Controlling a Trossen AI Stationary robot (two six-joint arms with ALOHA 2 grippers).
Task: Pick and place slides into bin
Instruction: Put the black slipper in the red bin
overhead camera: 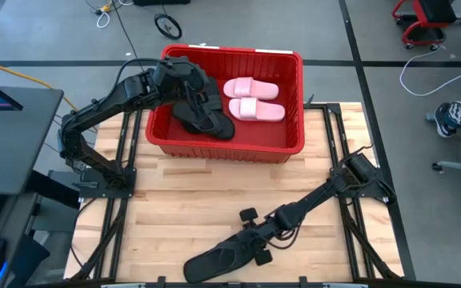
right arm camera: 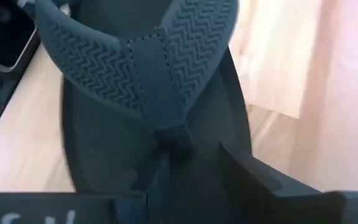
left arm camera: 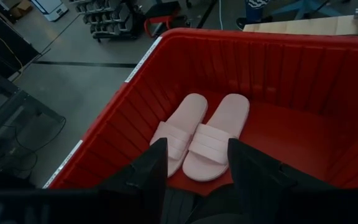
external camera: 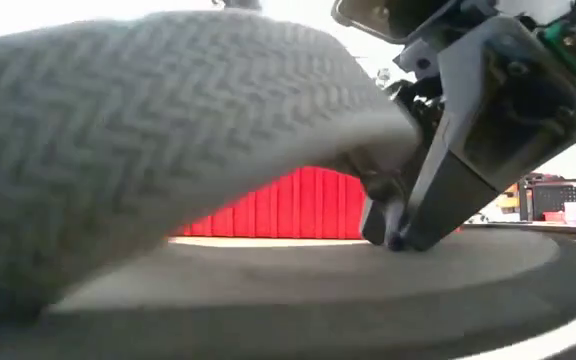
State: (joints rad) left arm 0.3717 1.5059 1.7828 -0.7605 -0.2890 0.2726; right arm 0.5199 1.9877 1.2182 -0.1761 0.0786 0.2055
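I should next use my right gripper to grab the flip-flop by its strap's toe post (right arm camera: pixel 171 127), and then carry the black flip-flop into the red bin.
The red bin (overhead camera: pixel 214 148) stands at the table's far side. In it lie two pale pink slides (overhead camera: pixel 253 100) side by side, also in the left wrist view (left arm camera: pixel 204 137), and black sandals (overhead camera: pixel 206 120) to their left. My left gripper (left arm camera: pixel 194 165) is open inside the bin, above the black sandals (left arm camera: pixel 191 208). A black thong flip-flop (overhead camera: pixel 214 260) lies sole-down at the table's near edge. My right gripper (right arm camera: pixel 188 180) is open, low over its footbed, with one finger on either side of the toe post (right arm camera: pixel 173 140). My right gripper comes slanting down from the table's right onto the flip-flop. One fingertip (external camera: pixel 398 238) reaches down to the footbed (external camera: pixel 298 270) behind the strap (external camera: pixel 168 130). Whether it touches I cannot tell.
Bare wooden tabletop (overhead camera: pixel 198 200) lies between the bin and the flip-flop. Black frame rails (overhead camera: pixel 118 216) run along both sides of the table. A monitor and desk (overhead camera: pixel 6 104) stand off the left edge.
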